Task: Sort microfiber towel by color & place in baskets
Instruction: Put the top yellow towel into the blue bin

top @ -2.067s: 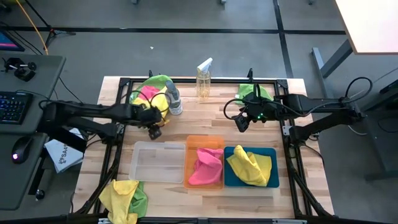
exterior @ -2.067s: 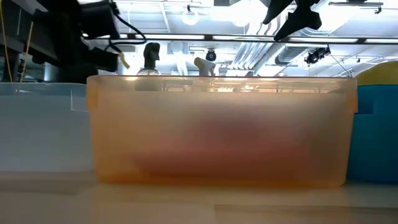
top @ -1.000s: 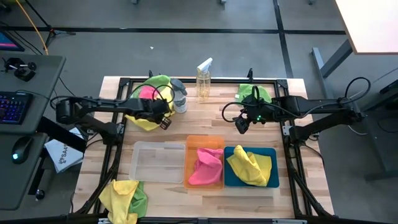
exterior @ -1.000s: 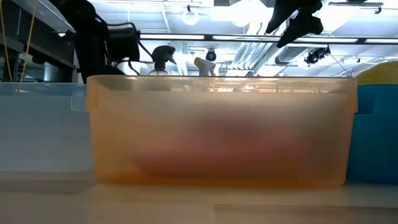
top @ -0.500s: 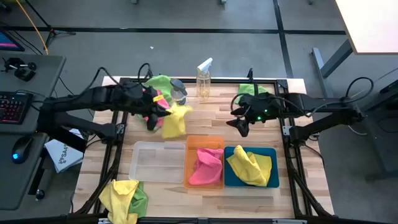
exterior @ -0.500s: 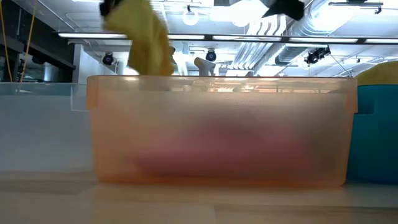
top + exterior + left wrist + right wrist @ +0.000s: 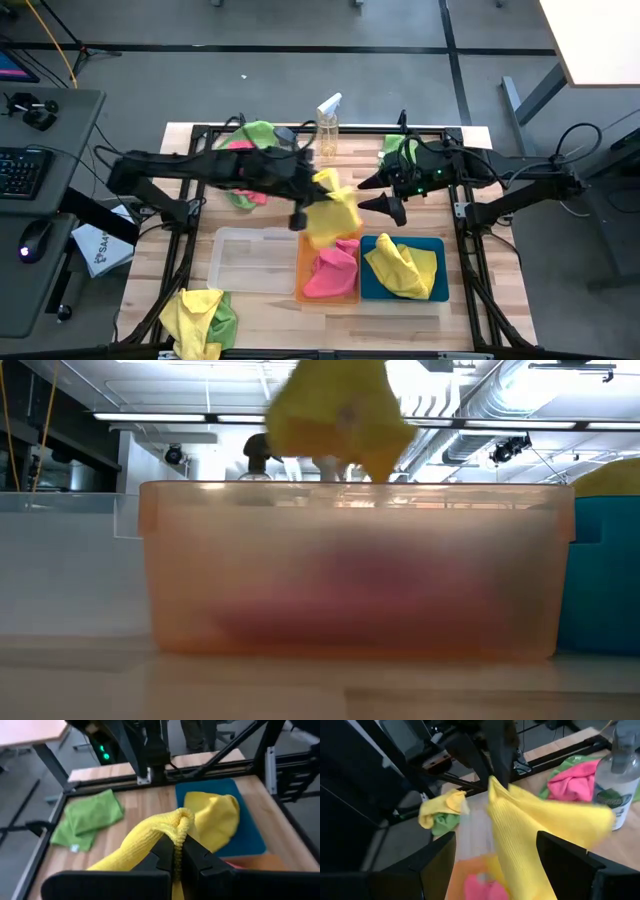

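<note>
My right gripper takes hold of the held towel by its loose hanging fold (image 7: pixel 336 220) next, to put it in the dark blue basket (image 7: pixel 436 290).
My left gripper (image 7: pixel 312 200) is shut on a yellow towel (image 7: pixel 333 210), which hangs over the far edge of the orange basket (image 7: pixel 307 285) and shows above it in the low view (image 7: pixel 340 410). The orange basket holds a pink towel (image 7: pixel 330 268). A second yellow towel (image 7: pixel 400 262) lies in the dark blue basket (image 7: pixel 436 290). The clear basket (image 7: pixel 252 262) stands to the left of the orange one. My right gripper (image 7: pixel 382 195) hangs open just right of the held towel, its fingers (image 7: pixel 437 857) apart and touching nothing. My left gripper pinches a bunched fold of the yellow towel (image 7: pixel 181 822) between its two fingers (image 7: pixel 165 852). Several layers are gathered there. The towel hangs slack below the gripper (image 7: pixel 535 830), lifted clear of the table and the baskets.
A pile of green and pink towels (image 7: pixel 245 150) lies at the far left beside a grey-capped bottle (image 7: pixel 285 150). A spray bottle (image 7: pixel 327 125) stands at the far middle, a green towel (image 7: pixel 405 148) at the far right, and a yellow and green pile (image 7: pixel 200 315) at the near left.
My left gripper has taken the yellow towel from the far-left pile, lifted it clear and swung it toward the table's right and near side, over the orange basket's far edge. The towel has swung out below it.
</note>
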### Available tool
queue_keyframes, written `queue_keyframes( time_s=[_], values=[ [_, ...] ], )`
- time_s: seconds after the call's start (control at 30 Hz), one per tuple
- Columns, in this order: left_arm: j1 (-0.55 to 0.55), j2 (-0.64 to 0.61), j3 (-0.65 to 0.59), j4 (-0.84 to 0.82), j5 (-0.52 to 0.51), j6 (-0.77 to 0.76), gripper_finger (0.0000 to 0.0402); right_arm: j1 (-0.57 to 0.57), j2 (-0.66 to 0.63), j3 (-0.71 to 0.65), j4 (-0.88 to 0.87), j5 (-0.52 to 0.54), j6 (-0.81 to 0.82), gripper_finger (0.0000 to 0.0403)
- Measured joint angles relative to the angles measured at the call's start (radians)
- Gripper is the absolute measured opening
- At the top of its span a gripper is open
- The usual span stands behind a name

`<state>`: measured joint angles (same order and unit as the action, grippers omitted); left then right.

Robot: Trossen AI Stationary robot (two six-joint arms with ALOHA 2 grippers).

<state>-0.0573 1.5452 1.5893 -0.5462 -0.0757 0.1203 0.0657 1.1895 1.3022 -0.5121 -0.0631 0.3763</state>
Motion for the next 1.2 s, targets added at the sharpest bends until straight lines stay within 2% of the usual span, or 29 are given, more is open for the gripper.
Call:
queue_keyframes(
  time_s=[0.13, 0.27, 0.43, 0.7, 0.77, 0.83, 0.97, 1.0, 1.1, 1.2],
  values=[
    [0.007, 0.059, 0.099, 0.003, 0.011, 0.046, 0.0, 0.034, 0.002, -0.006, -0.005, 0.116, -0.088, 0.0273],
    [0.006, 0.062, 0.152, 0.009, 0.019, 0.078, 0.0, 0.052, 0.003, -0.007, -0.021, 0.26, -0.152, 0.0273],
    [0.006, 0.055, 0.154, 0.027, 0.019, 0.073, 0.0, 0.053, 0.006, -0.007, 0.01, 0.244, -0.193, 0.0273],
    [0.006, 0.064, 0.154, 0.096, 0.019, 0.074, 0.0, 0.053, 0.065, -0.008, 0.056, 0.183, -0.168, 0.0264],
    [0.006, 0.063, 0.154, 0.123, 0.019, 0.074, 0.0, 0.053, 0.089, -0.008, 0.059, 0.178, -0.152, 0.0242],
    [0.006, 0.062, 0.154, 0.134, 0.011, 0.072, 0.0001, 0.06, 0.104, -0.008, 0.075, 0.162, -0.149, 0.0199],
    [0.006, 0.057, 0.154, 0.13, -0.01, 0.043, 0.0013, 0.076, 0.105, -0.008, 0.073, 0.16, -0.145, 0.0044],
    [0.006, 0.052, 0.154, 0.124, -0.01, 0.031, 0.0022, 0.076, 0.099, -0.008, 0.068, 0.159, -0.137, 0.0024],
    [0.006, 0.036, 0.154, 0.06, -0.017, 0.006, 0.0056, 0.076, 0.067, -0.008, 0.031, 0.159, -0.094, 0.002],
    [0.006, 0.008, 0.154, -0.104, -0.093, -0.013, 0.0095, 0.076, 0.017, -0.008, -0.094, 0.16, -0.066, 0.0007]
  ],
)
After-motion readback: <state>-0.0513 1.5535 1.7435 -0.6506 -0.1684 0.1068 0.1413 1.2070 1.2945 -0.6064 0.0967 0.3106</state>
